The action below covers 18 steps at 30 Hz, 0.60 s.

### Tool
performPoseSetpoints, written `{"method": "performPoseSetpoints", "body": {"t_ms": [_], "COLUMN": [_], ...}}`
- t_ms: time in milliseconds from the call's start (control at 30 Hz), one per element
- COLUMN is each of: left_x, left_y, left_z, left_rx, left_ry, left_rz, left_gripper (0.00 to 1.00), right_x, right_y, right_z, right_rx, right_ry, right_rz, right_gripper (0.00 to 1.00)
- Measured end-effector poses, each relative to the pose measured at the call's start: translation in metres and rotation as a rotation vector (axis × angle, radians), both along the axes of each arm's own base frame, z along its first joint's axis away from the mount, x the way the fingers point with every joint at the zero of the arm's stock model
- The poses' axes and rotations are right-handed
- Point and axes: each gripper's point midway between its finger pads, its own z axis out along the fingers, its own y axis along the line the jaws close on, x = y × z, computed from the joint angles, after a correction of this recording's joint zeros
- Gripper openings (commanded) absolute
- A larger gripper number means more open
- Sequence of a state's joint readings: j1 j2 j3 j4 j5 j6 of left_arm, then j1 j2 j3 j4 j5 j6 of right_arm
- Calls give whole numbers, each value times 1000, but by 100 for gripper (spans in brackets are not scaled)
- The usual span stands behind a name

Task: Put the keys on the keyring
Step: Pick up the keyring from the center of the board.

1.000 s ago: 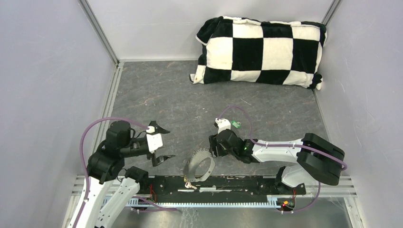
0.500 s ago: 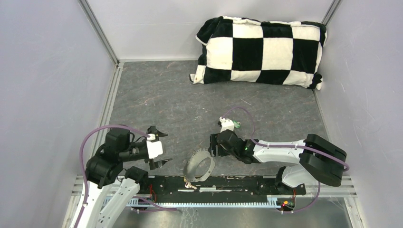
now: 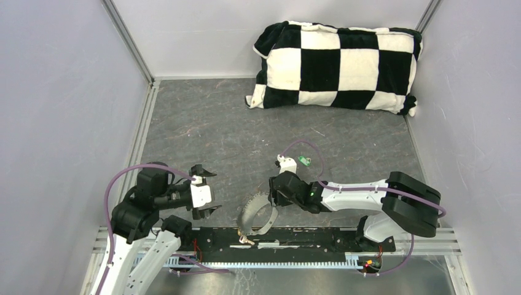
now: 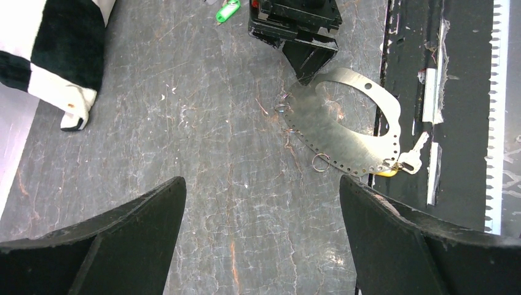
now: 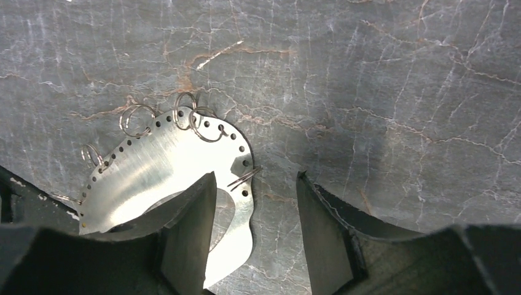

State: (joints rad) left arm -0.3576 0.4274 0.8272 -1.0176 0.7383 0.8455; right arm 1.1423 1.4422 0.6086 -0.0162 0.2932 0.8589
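My right gripper's open fingers stand around the keyring's end [image 3: 268, 198] [image 5: 243, 176]. The keyring would stay down if I lifted my right gripper now.
The keyring [image 3: 258, 215] is a flat silvery crescent plate with a row of holes and several small wire rings. It lies on the floor by the black base rail. The yellow-headed key [image 4: 405, 163] hangs at its near end, over the rail. The green-headed key [image 3: 304, 161] lies loose on the floor behind the right wrist, and it also shows in the left wrist view [image 4: 228, 10]. My right gripper [image 5: 256, 178] is open, its jaws either side of one end of the keyring [image 5: 153, 166]. My left gripper [image 4: 261, 184] is open wide and empty, left of the keyring [image 4: 344, 132].
A black-and-white checked pillow [image 3: 336, 64] lies at the back right. Grey walls close in the left, right and back. The black base rail [image 3: 307, 236] with a toothed strip runs along the near edge. The floor is dark grey cracked stone.
My right gripper has shifted left and nearer, away from the green key and onto the keyring's end. My left gripper has drawn back slightly toward its base. The keys have not moved.
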Motion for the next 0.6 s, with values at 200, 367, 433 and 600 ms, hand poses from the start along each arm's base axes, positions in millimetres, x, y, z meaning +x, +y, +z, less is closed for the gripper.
{"method": "performPoseSetpoints", "body": {"t_ms": [200, 367, 433, 600], "left_x": [0, 0, 0, -1], "left_y": [0, 0, 0, 0], "left_z": [0, 1, 1, 1], "left_rx": [2, 4, 3, 2], "left_ry": [-6, -15, -16, -19], "left_rz": [-4, -13, -13, -14], "left_gripper": [100, 100, 100, 100], "right_x": [-1, 0, 0, 0], "right_y": [0, 2, 4, 5], "right_z": [-3, -2, -3, -5], "right_rx": [-14, -7, -4, -8], "right_ry": [6, 4, 2, 2], "right_rz": [1, 3, 4, 9], "right_gripper": [48, 44, 43, 38]}}
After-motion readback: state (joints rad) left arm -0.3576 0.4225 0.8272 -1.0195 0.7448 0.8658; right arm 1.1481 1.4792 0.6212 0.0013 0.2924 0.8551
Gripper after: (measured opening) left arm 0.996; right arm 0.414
